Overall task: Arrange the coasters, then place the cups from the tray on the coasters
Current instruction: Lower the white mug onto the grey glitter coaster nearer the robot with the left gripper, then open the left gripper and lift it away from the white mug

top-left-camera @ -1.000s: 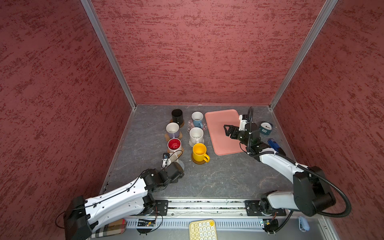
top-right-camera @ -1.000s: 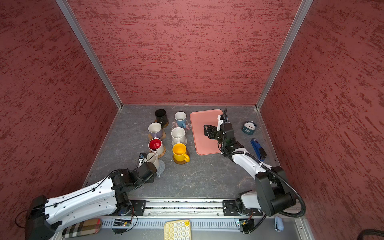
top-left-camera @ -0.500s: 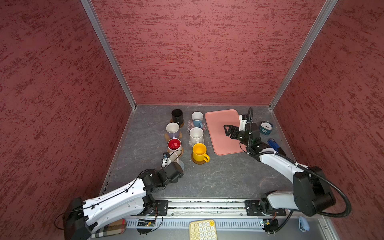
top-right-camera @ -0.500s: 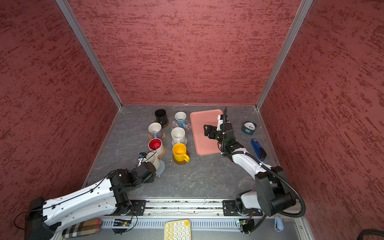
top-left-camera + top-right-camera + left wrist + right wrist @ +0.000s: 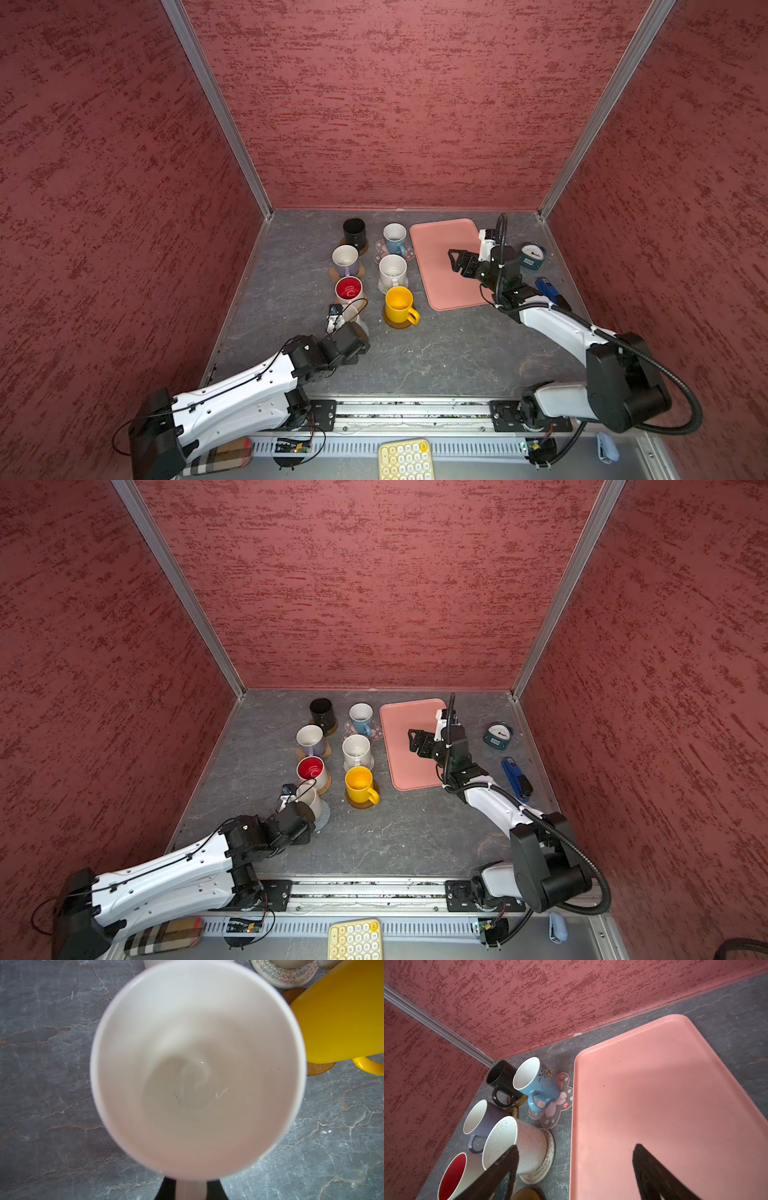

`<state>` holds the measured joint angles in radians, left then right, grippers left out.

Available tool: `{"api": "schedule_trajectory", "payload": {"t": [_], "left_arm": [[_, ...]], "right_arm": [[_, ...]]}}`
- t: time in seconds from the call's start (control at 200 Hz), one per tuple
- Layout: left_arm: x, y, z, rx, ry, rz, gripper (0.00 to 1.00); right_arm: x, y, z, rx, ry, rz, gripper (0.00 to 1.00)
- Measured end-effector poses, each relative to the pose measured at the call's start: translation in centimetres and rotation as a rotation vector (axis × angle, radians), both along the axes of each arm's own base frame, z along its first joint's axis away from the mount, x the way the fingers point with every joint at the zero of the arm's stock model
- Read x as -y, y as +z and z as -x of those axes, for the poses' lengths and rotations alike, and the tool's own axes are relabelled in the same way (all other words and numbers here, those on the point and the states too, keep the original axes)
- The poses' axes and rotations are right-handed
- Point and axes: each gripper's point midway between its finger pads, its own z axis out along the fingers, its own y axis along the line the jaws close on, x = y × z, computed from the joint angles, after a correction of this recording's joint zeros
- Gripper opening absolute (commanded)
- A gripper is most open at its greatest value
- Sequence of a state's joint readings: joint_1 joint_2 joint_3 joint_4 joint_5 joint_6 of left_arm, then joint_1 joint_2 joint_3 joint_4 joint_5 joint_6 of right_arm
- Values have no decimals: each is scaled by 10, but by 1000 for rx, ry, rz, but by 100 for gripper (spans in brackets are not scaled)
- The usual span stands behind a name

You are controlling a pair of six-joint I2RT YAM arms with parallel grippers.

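My left gripper can release the cream cup onto the grey glitter coaster close below.
My left gripper [image 5: 191, 1188] is shut on the handle of the cream cup [image 5: 353, 313] [image 5: 197, 1068]. The cup sits over a grey glitter coaster [image 5: 325, 815] at the front of the left row; contact is hidden. The black [image 5: 354, 232], light blue [image 5: 394, 237], lavender [image 5: 345, 259], speckled white [image 5: 392, 272], red-inside [image 5: 348, 289] and yellow [image 5: 399, 305] cups stand on coasters. The pink flower coaster [image 5: 558, 1103] shows under the blue cup. My right gripper [image 5: 457, 262] [image 5: 575, 1147] hangs open over the bare pink tray [image 5: 440, 245] [image 5: 664, 1095].
A teal clock [image 5: 532, 255] and a blue tool [image 5: 548, 289] lie right of the tray. A pale yellow keypad [image 5: 405, 459] and a plaid case [image 5: 220, 457] sit in front of the rail. Red walls enclose three sides.
The left arm has shifted very slightly while keeping hold of the cream cup. The right arm has not moved.
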<state>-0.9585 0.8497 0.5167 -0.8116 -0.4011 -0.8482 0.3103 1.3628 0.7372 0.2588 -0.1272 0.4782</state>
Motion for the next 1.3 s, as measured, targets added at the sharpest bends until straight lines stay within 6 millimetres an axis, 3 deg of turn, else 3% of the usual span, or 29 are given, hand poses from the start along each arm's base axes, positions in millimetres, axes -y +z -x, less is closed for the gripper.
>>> {"api": "schedule_trajectory", "payload": {"t": [0.085, 0.2, 0.311, 0.566, 0.947, 1.072, 1.302], "left_arm": [[1, 0, 0, -2, -2, 3, 0], [2, 0, 0, -2, -4, 9, 12], [1, 0, 1, 0, -3, 12, 28], [3, 8, -2, 34, 12, 54, 48], [-1, 13, -4, 55, 26, 57, 67], [-4, 30, -4, 85, 23, 67, 70], [-8, 85, -11, 200, 21, 132, 73]], "right_arm": [[0, 0, 0, 0, 0, 0, 87], [0, 0, 0, 0, -1, 0, 87], [0, 0, 0, 0, -1, 0, 87], [1, 2, 1, 5, -2, -1, 88], [3, 5, 2, 13, -8, -2, 88], [5, 11, 3, 27, -17, -3, 88], [12, 33, 8, 76, -37, -14, 88]]}}
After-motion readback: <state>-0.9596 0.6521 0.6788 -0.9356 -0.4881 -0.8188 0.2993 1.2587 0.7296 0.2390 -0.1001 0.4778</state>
